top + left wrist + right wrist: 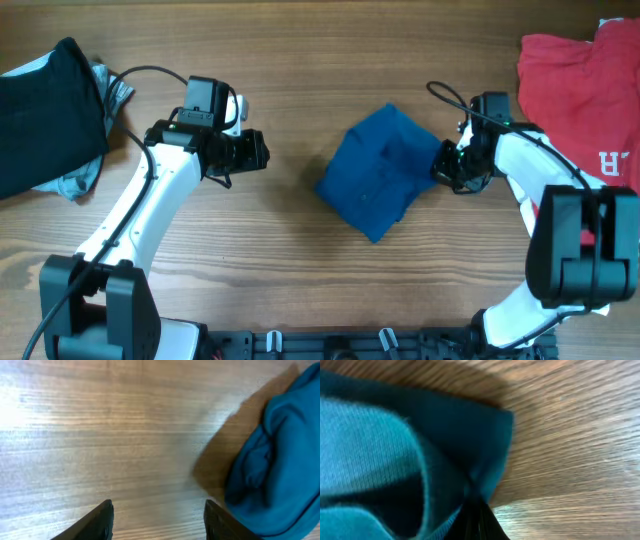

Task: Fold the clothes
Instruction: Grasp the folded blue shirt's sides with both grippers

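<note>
My left gripper should next lay the dark blue shirt (382, 168) on the pile, grabbing its edge facing the black garment.
The dark blue shirt (382, 168) lies bunched in a rough folded square at the table's middle. My right gripper (446, 160) is at its right edge, shut on a fold of the blue cloth (445, 460); the fingers (479, 522) are pressed together under it. My left gripper (255, 152) is open and empty, left of the shirt and apart from it; the left wrist view shows its fingers (157, 520) over bare wood with the blue shirt (275, 465) to the right. The red shirt with white lettering (585, 90) lies at the far right.
A black garment (45, 110) lies on a grey one (85, 180) at the far left edge. Bare wooden table (300, 60) lies between the piles. Cables run from both wrists.
</note>
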{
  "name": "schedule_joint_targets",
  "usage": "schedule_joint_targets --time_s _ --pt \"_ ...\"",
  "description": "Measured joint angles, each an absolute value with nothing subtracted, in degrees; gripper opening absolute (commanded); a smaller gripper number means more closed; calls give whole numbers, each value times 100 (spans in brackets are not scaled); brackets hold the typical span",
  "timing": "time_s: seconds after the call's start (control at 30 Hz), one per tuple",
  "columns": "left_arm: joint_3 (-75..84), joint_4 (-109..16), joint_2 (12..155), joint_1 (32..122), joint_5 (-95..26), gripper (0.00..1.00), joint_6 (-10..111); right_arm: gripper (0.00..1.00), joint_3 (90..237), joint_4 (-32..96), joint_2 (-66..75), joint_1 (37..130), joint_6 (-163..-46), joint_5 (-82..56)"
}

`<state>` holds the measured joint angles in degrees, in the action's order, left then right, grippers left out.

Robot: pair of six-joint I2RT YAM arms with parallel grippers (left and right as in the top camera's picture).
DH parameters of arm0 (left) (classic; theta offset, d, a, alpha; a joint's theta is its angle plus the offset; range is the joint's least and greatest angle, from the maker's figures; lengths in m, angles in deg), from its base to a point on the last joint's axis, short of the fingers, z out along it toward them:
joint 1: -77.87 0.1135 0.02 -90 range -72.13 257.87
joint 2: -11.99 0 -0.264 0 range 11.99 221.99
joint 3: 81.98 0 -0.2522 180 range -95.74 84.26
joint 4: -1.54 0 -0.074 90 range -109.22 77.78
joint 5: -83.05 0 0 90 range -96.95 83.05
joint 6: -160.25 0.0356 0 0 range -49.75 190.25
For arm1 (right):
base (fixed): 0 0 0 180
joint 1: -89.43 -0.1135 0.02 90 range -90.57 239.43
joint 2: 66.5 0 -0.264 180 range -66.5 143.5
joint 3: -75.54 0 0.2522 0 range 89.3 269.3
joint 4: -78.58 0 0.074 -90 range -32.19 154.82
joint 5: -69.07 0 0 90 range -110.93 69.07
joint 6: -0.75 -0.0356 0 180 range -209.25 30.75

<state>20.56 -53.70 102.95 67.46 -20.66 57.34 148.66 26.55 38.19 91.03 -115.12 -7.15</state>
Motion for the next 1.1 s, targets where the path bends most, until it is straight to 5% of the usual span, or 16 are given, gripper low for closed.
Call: schedule_joint_targets --time_s 0.3,0.7,1.1 --pt "2078 -3156 10345 6457 -2086 50 5732 9 15032 3294 4092 9099 -11689 -730" --pt "2069 -3689 11255 5126 -3456 54 5616 10 15325 3560 4269 9020 -11269 -1172" --pt "2063 -4830 11368 4735 -3362 51 5553 6 15346 5040 4499 8212 -9005 -1838"
